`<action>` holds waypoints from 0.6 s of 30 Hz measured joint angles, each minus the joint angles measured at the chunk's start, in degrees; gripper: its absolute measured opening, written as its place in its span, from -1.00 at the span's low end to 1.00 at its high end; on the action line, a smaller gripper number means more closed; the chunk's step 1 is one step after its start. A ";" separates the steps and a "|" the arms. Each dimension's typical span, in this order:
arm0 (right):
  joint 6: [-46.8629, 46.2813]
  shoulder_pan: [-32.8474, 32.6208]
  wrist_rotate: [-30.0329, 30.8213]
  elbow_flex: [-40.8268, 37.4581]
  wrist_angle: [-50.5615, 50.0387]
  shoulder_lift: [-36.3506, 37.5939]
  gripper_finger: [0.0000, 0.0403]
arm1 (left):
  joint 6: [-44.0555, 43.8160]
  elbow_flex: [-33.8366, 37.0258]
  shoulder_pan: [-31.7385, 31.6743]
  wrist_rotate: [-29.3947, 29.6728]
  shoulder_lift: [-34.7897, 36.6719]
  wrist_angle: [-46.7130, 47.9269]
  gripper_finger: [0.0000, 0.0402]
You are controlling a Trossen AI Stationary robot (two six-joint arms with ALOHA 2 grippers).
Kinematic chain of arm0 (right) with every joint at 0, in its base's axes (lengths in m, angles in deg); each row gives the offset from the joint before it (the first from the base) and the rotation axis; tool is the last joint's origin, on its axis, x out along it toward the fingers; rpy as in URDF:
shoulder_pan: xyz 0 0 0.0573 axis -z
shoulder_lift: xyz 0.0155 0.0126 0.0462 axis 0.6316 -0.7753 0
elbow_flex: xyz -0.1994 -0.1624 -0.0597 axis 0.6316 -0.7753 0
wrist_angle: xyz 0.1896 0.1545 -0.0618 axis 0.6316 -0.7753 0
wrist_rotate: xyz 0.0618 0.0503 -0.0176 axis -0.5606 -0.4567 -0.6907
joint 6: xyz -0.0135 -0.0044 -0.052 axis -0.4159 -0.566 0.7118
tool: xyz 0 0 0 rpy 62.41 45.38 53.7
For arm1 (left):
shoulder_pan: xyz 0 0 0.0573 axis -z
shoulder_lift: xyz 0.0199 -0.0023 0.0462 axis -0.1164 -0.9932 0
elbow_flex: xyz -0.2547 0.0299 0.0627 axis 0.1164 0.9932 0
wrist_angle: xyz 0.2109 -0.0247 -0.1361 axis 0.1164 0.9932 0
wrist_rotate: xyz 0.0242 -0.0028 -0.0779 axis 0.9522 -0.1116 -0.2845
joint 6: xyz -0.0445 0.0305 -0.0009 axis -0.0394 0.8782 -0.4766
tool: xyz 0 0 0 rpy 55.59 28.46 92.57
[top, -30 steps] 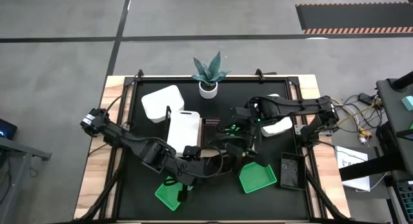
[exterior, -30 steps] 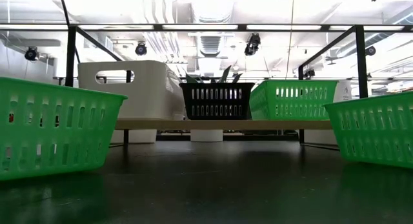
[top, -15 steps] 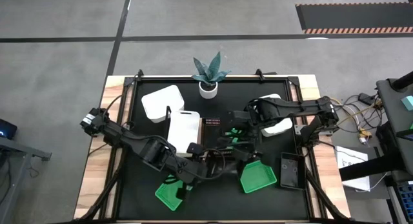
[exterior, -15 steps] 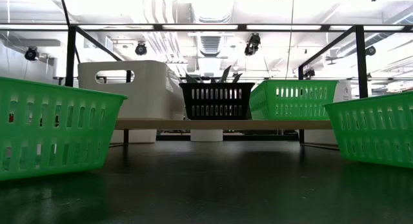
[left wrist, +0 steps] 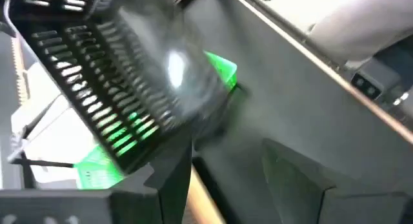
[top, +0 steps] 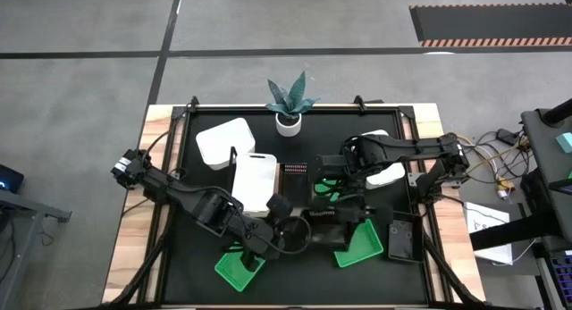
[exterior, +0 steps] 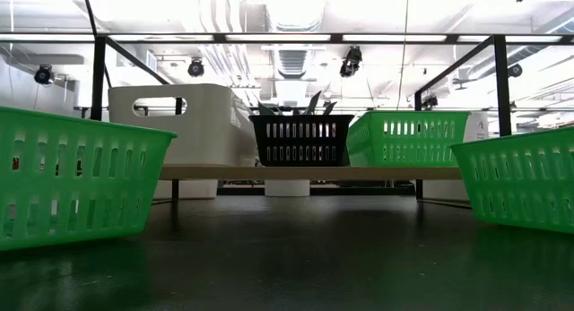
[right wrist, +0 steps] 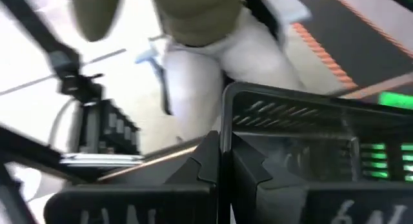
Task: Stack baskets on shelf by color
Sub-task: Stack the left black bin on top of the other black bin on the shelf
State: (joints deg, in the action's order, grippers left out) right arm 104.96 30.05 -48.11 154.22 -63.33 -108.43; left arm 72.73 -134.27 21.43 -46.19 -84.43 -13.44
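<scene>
I need to grab the black basket by its rim with my left gripper next, to stack it with the black basket on the shelf.
A black slotted basket (top: 338, 213) hangs in the air over the middle of the table, and my right gripper (right wrist: 222, 161) is shut on it. My left gripper (left wrist: 232, 182) stands open right beside it; in its wrist view the black basket (left wrist: 110, 88) sits above and beside one finger, and I cannot tell whether they touch. The wooden shelf (exterior: 305, 172) carries a white basket (exterior: 175, 123), a black one (exterior: 300, 139) and a green one (exterior: 408, 136), each standing on its bottom. My right gripper pinches the upright edge of the black basket's wall (right wrist: 224, 121) between its two fingers. The fingers come slanting down from the table's far right. The basket is lifted clear of the table and tilted.
Loose on the black mat are two green baskets (top: 239, 267) (top: 362, 246), a black basket (top: 400, 236), an upturned white basket (top: 225, 140) and another white one (top: 386, 173). A potted plant (top: 288, 121) stands at the far edge. Both arms crowd the middle.
My left gripper has rolled about its own axis, its fingers have come apart, and it has yet to take hold of the black basket. My right gripper has tipped down and turned with the basket, which now hangs partly over the near right green basket.
</scene>
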 joint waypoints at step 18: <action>13.07 0.00 -7.96 -0.22 -3.57 0.07 -0.96 | 14.51 7.37 -1.88 -5.91 -0.04 -19.96 -0.15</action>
State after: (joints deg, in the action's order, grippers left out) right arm 118.04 30.05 -56.07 154.00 -66.90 -108.37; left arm 87.24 -126.90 19.55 -52.11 -84.47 -33.40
